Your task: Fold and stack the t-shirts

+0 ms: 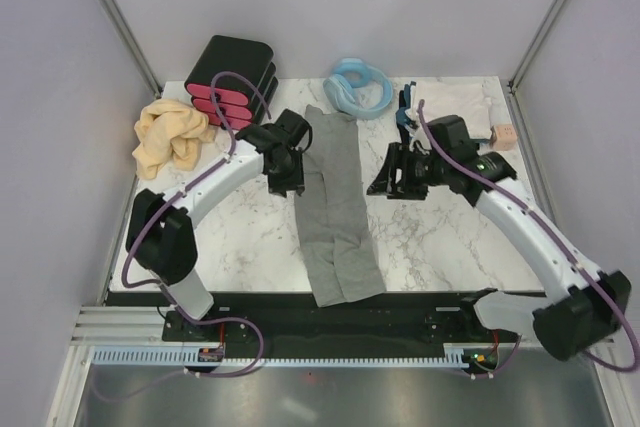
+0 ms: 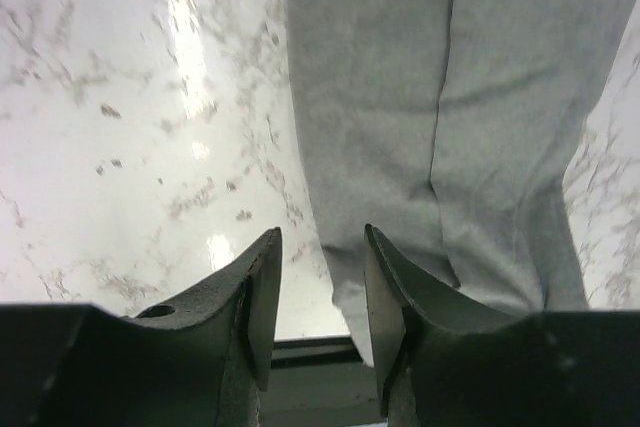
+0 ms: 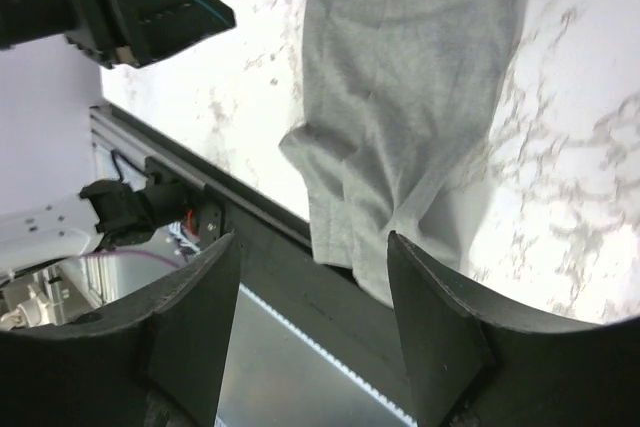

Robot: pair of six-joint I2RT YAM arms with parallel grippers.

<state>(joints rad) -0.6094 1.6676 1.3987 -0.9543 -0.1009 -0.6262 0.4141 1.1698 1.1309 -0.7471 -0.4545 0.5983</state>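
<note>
My right gripper should next straighten the shirt for folding, so it needs to close and press its fingertips onto the grey t-shirt beside the long side facing that gripper, near its far end [image 1: 356, 133].
A long heather-grey t-shirt [image 1: 336, 209] lies folded lengthwise down the middle of the table, its near end hanging over the front edge. My left gripper [image 1: 285, 183] hovers at its left side, open with nothing between the fingers [image 2: 264, 285]; the grey t-shirt [image 2: 450, 127] lies below and to the right. My right gripper [image 1: 394, 183] hangs apart from the shirt on its right, also open and empty. The right wrist view shows the grey t-shirt [image 3: 400, 97] beyond that gripper [image 3: 312, 247]. A crumpled tan-yellow t-shirt [image 1: 172, 135] sits at the back left, a whitish one [image 1: 458, 102] at the back right.
A black box with pink drawers [image 1: 230, 79] stands at the back left, a pair of light-blue headphones [image 1: 358, 87] at the back middle. A small pinkish block [image 1: 503, 136] lies by the right edge. Walls close in the table on three sides.
</note>
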